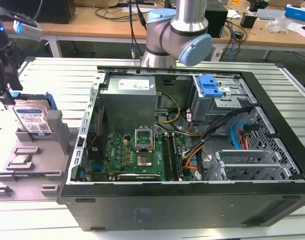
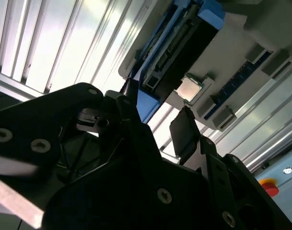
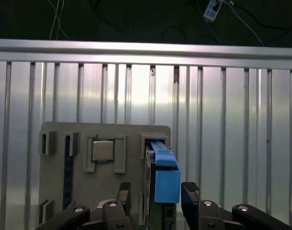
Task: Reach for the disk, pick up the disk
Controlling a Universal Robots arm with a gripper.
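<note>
The robot's fingers stop near the top of the blue bracket (image 1: 50, 100), with a gap beside the silver drive (image 1: 34, 118). They would miss if they closed now, so the gripper should go lower first.
The disk (image 1: 33, 118) is a silver drive with a white-and-blue label and a blue bracket. It stands on edge in a grey holder (image 1: 56, 131) at the exterior view's left. My black gripper (image 1: 7, 90) hangs just above its far end. In both wrist views the gripper (image 3: 157, 188) (image 2: 155, 120) is open. One finger (image 3: 125, 192) is on each side of the disk's blue bracket (image 3: 166, 182) (image 2: 146, 106), which sits between them. A small gap shows on one side. The other finger (image 3: 190, 190) is very close to the bracket.
A small square processor chip (image 3: 102, 150) (image 1: 22, 160) lies in a pocket of the same holder. The open black computer case (image 1: 192, 205) takes up the middle of the slatted metal table (image 1: 47, 70), with a blue-latched drive cage (image 1: 210, 86) inside. A red button (image 2: 268, 187) is beyond the holder.
</note>
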